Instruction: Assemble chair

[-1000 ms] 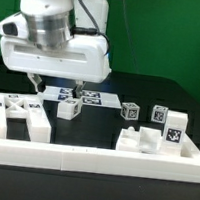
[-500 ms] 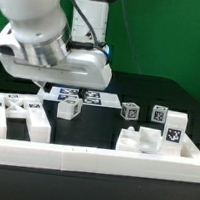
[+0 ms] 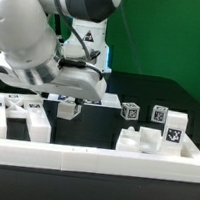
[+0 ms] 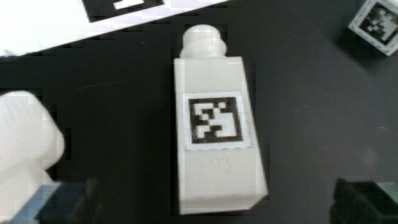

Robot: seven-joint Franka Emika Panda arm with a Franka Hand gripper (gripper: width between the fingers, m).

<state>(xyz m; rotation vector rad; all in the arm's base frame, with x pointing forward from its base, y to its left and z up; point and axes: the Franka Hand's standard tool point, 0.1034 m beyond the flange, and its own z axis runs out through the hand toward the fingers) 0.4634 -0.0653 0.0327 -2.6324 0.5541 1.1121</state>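
Observation:
The gripper grabs the white chair leg by its square end (image 4: pixel 221 190) next, leaving the leg's rounded peg free to enter the seat piece.
In the wrist view my gripper (image 4: pixel 217 203) is open, its dark fingertips (image 4: pixel 64 200) on either side of a white chair leg (image 4: pixel 217 120). The leg lies flat on the black table, has a square tag on top and a rounded peg at its far end. It is not gripped. Another white chair piece (image 4: pixel 25 130) lies just beside it. In the exterior view the arm's hand (image 3: pixel 75 80) hangs low over the left pieces (image 3: pixel 37 124) and a small tagged piece (image 3: pixel 69 109); the fingers are hidden there. A seat piece (image 3: pixel 143 143) and tagged posts (image 3: pixel 172 128) lie on the exterior view's right.
The long plain white rail (image 3: pixel 91 163) runs along the front. Small tagged cubes (image 3: pixel 130 111) stand mid-table. The marker board (image 4: pixel 71 25) lies beyond the leg's peg end, and a tagged piece (image 4: pixel 374 25) shows at a corner of the wrist view.
The arm has swung down and toward the exterior view's left and tilted. It now covers much of the marker board. No part has moved.

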